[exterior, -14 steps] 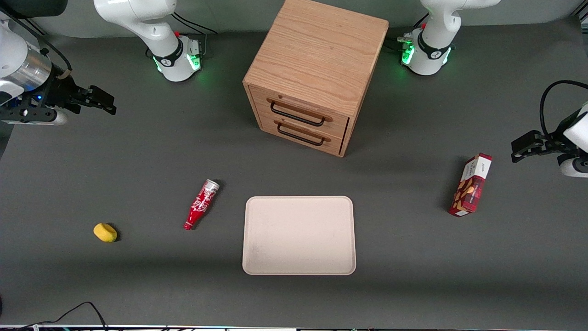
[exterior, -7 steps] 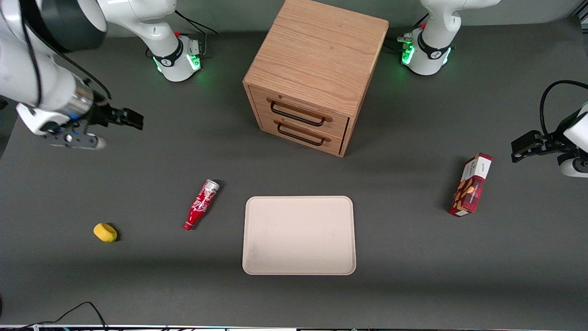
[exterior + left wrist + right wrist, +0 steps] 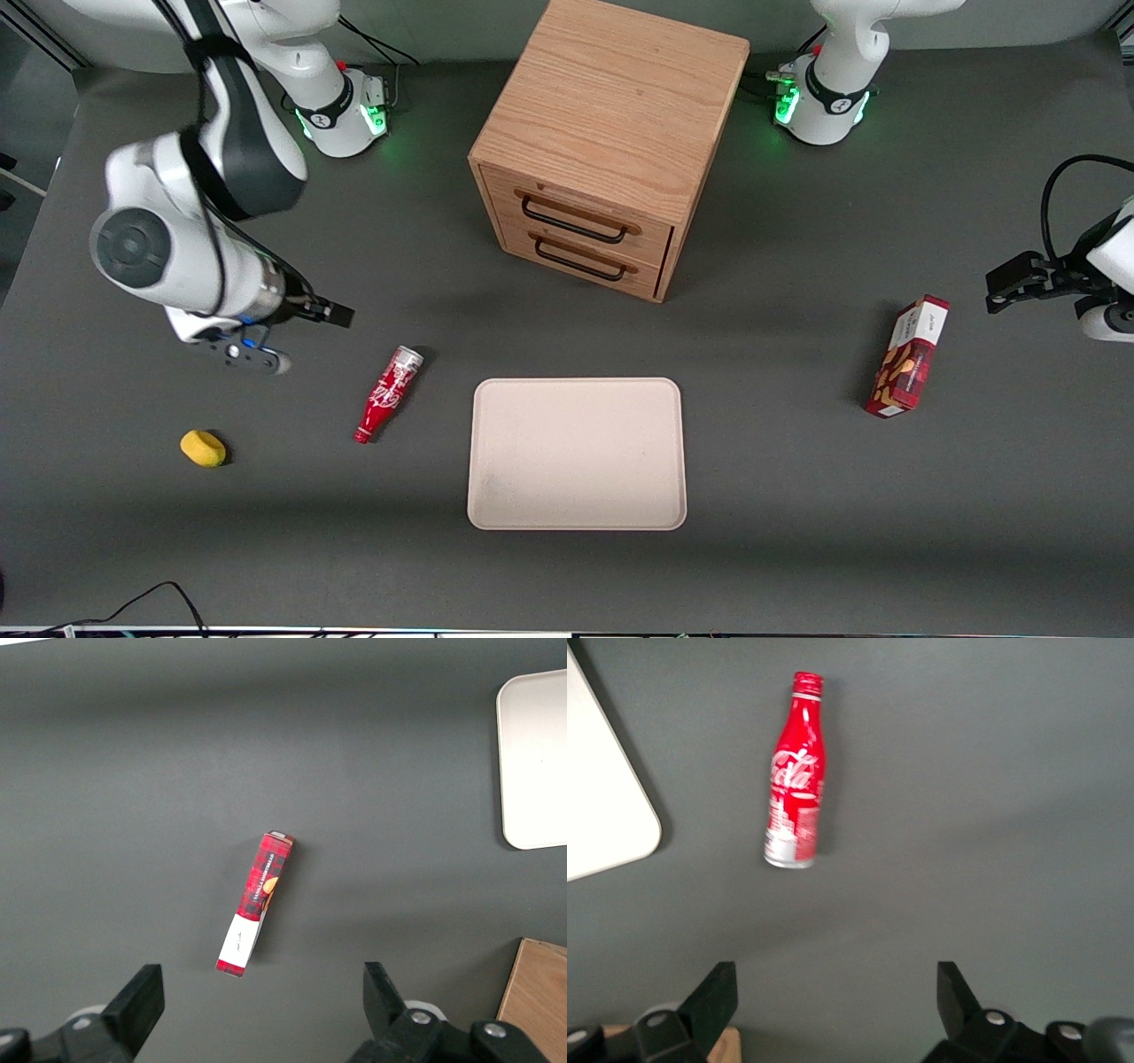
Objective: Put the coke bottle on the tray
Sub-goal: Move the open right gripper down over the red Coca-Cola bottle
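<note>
Next, my right gripper should grab the coke bottle by its lower body near the silver base, to set the bottle on the tray.
The coke bottle lies flat on the dark table beside the tray, its silver base pointing away from the front camera and its red cap toward it. In the right wrist view the coke bottle shows its white script clearly. The beige tray lies flat with nothing on it; one rounded corner of the tray shows beside the bottle. My right gripper hovers above the table, a little farther from the front camera than the bottle's base and toward the working arm's end. The gripper is open and holds nothing.
A wooden two-drawer cabinet stands farther from the front camera than the tray. A red snack box lies toward the parked arm's end. A small yellow object sits toward the working arm's end. A black cable loops at the near edge.
My right arm has swung in from the table's end and come nearer to the front camera, bringing the gripper close to the bottle's base. The bottle and tray have not moved.
</note>
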